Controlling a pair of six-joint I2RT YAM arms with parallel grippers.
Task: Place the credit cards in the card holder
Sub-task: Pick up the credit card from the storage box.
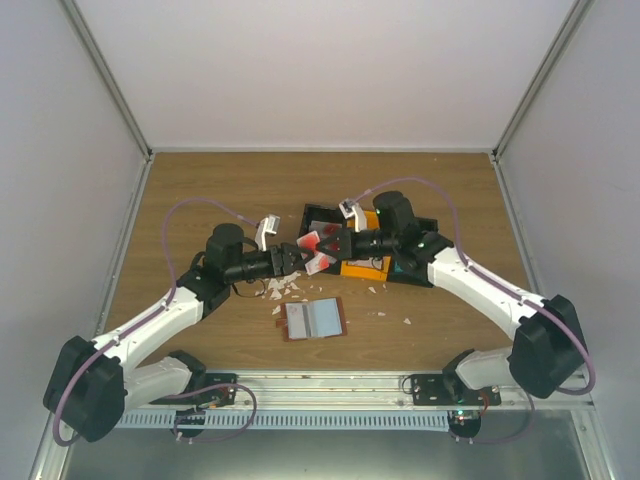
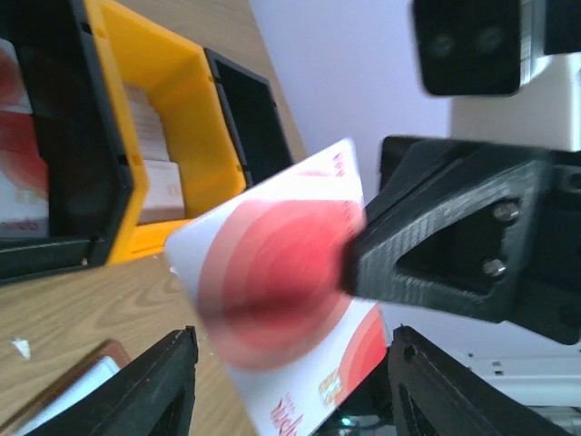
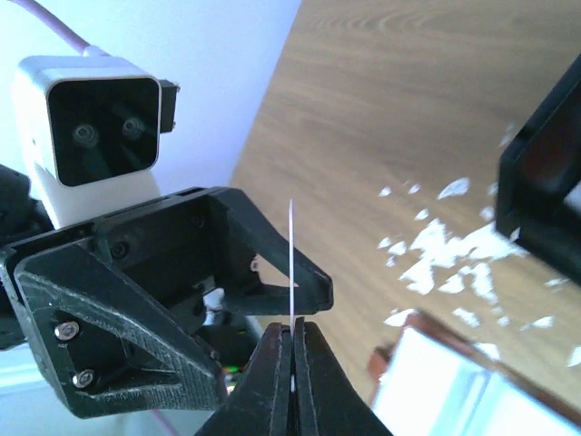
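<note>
The card's lower part is past both fingers in the left wrist view, so my left gripper should close there.
A white credit card with red circles [image 2: 272, 282] hangs in the air between my two grippers [image 1: 316, 245]. My right gripper [image 3: 293, 329] is shut on its edge; the card shows edge-on as a thin line [image 3: 291, 259]. In the left wrist view the right gripper's black finger [image 2: 427, 250] pinches the card. My left gripper [image 2: 292, 345] is open, its fingers either side of the card's lower part, apart from it. The brown card holder [image 1: 313, 319] lies open on the table in front of both grippers [image 3: 454, 386].
Black and orange trays [image 1: 372, 262] stand behind the right gripper. More cards lie in the orange tray [image 2: 150, 173] and the black tray [image 2: 23, 136]. White scraps [image 1: 285, 288] litter the wood near the card holder [image 3: 445, 259].
</note>
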